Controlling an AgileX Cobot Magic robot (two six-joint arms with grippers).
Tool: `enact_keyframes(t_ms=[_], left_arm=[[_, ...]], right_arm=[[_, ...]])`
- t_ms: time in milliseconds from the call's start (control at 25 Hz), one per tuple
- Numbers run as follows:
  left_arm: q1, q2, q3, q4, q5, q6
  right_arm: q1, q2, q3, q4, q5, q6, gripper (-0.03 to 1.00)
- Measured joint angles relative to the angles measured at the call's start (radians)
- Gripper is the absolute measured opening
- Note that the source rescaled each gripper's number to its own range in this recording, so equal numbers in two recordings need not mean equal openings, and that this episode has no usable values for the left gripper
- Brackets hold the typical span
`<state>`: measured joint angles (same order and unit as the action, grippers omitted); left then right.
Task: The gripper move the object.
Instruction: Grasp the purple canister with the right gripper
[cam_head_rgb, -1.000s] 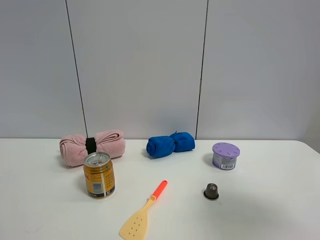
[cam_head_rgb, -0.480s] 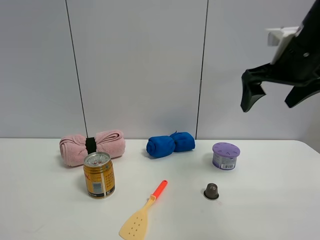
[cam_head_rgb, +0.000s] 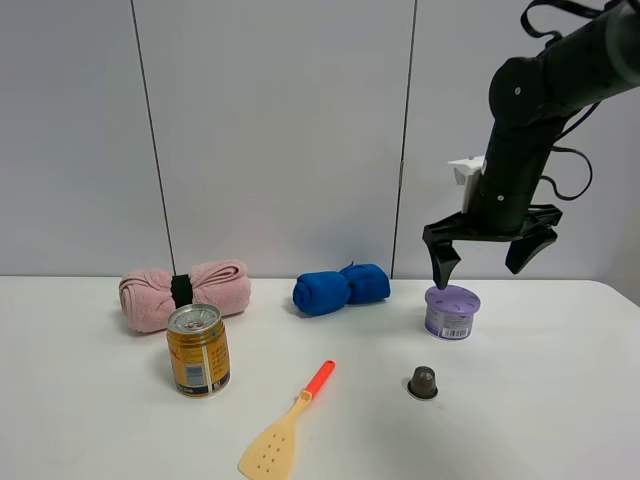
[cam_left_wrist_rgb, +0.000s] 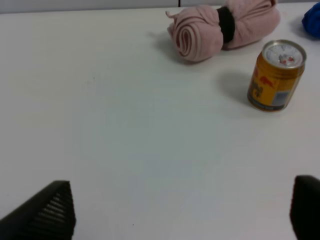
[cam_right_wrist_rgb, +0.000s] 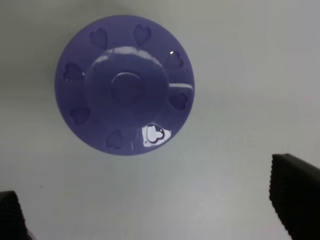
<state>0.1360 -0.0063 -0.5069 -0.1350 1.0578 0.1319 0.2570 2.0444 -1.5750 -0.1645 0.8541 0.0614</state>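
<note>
I should next grab the short round tub by its round side (cam_head_rgb: 447, 322) with my right gripper to move the tub across the white table.
The object is a short round tub (cam_head_rgb: 452, 312) with a lilac lid with heart-shaped dents and a barcode label, standing on the white table at the right. The right wrist view looks straight down on its lid (cam_right_wrist_rgb: 124, 85). My right gripper (cam_head_rgb: 490, 257) hangs open just above the tub, its left fingertip close over the lid, not touching. Its black fingers (cam_right_wrist_rgb: 295, 195) show at the edges of the right wrist view. My left gripper (cam_left_wrist_rgb: 182, 210) is open and empty over bare table, out of the exterior view.
A gold drink can (cam_head_rgb: 198, 350) stands at the left, with a pink rolled towel (cam_head_rgb: 185, 292) behind it. A blue rolled cloth (cam_head_rgb: 341, 288) lies at the back centre. An orange-handled spatula (cam_head_rgb: 288, 425) and a small brown capsule (cam_head_rgb: 422, 382) lie in front.
My right arm came into view from the upper right and dropped down and left until the open gripper hangs just above the tub. Nothing on the table has moved.
</note>
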Motion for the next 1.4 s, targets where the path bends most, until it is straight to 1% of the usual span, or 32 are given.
enact_keyframes(t_ms=[120, 480, 880, 1040, 1400], left_arm=[[0.0, 0.0, 0.0, 0.0, 0.0, 0.0], [0.0, 0.0, 0.0, 0.0, 0.0, 0.0], [0.0, 0.0, 0.0, 0.0, 0.0, 0.0], [0.0, 0.0, 0.0, 0.0, 0.0, 0.0], [0.0, 0.0, 0.0, 0.0, 0.0, 0.0]], right_arm=[[0.0, 0.031, -0.003, -0.015, -0.02, 0.002, 1.0], [0.0, 0.044, -0.007, -0.025, -0.161, 0.04, 1.0], [0.0, 0.124, -0.007, -0.032, -0.266, 0.063, 1.0], [0.0, 0.144, -0.007, -0.032, -0.291, 0.082, 1.0], [0.0, 0.198, -0.007, -0.032, -0.312, 0.089, 1.0]])
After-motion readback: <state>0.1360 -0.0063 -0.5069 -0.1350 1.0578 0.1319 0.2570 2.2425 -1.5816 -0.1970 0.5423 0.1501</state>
